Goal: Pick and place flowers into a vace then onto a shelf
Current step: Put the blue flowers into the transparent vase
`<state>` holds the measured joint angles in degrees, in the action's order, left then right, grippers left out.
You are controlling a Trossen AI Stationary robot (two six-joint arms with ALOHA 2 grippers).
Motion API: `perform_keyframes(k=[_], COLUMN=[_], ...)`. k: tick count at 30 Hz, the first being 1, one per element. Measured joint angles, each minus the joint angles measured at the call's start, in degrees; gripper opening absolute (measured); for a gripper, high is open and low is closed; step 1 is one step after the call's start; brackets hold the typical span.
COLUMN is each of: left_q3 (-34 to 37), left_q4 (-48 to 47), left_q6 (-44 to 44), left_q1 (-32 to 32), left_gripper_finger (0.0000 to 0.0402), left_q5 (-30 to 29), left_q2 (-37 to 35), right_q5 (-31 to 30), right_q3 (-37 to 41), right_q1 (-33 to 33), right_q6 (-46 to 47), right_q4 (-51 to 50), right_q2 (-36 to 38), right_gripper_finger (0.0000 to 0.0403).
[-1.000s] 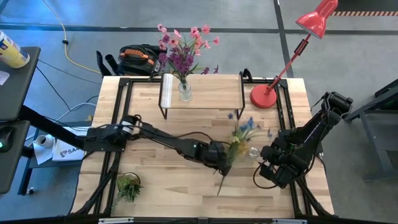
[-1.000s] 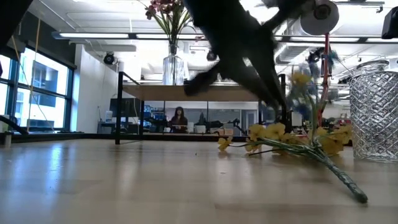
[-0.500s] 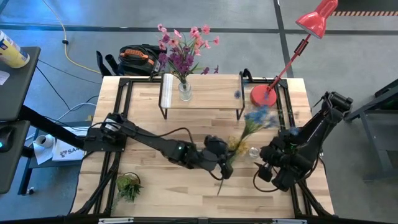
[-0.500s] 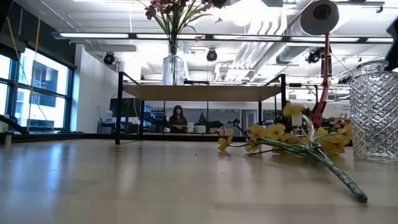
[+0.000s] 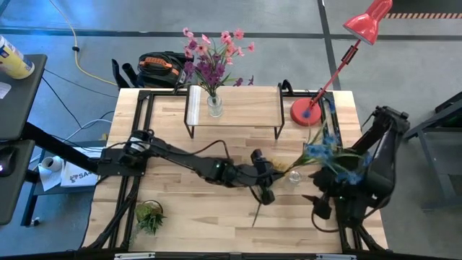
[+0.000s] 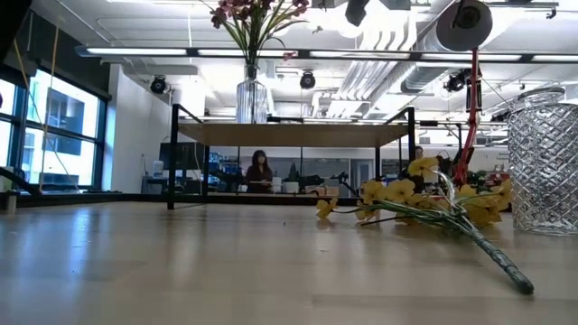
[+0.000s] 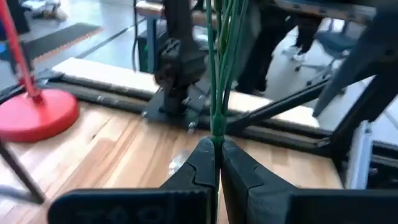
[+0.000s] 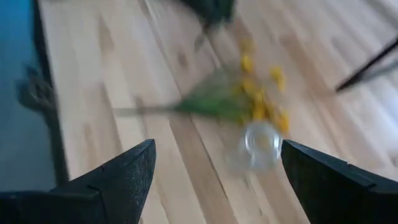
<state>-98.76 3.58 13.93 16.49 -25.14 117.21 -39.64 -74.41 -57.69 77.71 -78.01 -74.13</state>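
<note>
The blue flowers (image 5: 325, 150) need to go into the glass vase and my left gripper is holding them up, so my right gripper should grab them by the stem next.
My left gripper (image 5: 270, 176) is shut on the green stems of the blue flowers (image 5: 325, 150), whose heads hang high over the table's right side, in front of my right arm. A yellow flower bunch (image 6: 424, 200) lies flat on the table with its stem end toward the near edge. An empty cut-glass vase (image 5: 294, 175) stands upright beside it. My right gripper (image 8: 214, 168) hovers open above the vase and the yellow bunch. The pink and purple flowers (image 5: 213, 56) stand in a glass vase on the shelf (image 5: 245, 108) at the far side. My left gripper pinches several thin green stems (image 7: 215, 127) of the blue flowers between its two fingers. The fingers (image 7: 202, 163) come nearly level from the table's left and lie across the stems. The blue flowers are lifted clear of the table, stems slanting up toward the right edge.
A red desk lamp with a round base (image 5: 306, 112) stands at the far right corner, its arm leaning out over the table's far edge. A small green plant tuft (image 5: 149, 215) lies near the front left. Black frame rails run along both table sides.
My left gripper has risen and rolled, staying shut on the stems. The blue flowers have lifted off and swung from table centre toward the right edge. The yellow bunch has stayed on the table. My right gripper has gone up, still open.
</note>
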Motion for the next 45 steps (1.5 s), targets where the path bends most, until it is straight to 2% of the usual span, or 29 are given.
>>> perform_keyframes(k=[9, 15, 18, 27, 39, 45], left_q3=[-0.2, -0.2, -0.2, -0.2, -0.2, -0.1], left_q4=[8.9, 9.6, 9.5, 9.5, 3.6, 4.0], left_q6=[-6.1, -6.2, -6.4, -7.0, -4.5, -3.2], left_q1=[-0.3, -0.4, -0.4, -0.5, -1.6, -1.4], left_gripper_finger=[0.0042, 0.0042, 0.0042, 0.0042, 0.0072, 0.011], left_q5=[-2.4, -1.8, -2.0, -3.6, -5.5, -12.2], left_q2=[-0.1, -0.1, -0.1, 0.4, 0.4, 0.5], right_q5=[-11.7, -14.6, -15.7, -16.8, -16.2, -15.6], right_q3=[-10.1, -11.5, -11.5, -11.5, -11.5, -11.5], right_q1=[5.3, 8.6, 10.2, 14.5, 15.7, 15.8], right_q6=[-10.3, -12.2, -13.1, -14.7, -16.3, -15.3], right_q4=[-0.7, -1.7, -1.6, -0.9, -0.4, -1.0], right_q2=[0.0, 0.0, 0.0, 0.0, 0.0, 0.1], right_gripper_finger=[0.0336, 0.0335, 0.0322, 0.022, 0.0017, 0.0026])
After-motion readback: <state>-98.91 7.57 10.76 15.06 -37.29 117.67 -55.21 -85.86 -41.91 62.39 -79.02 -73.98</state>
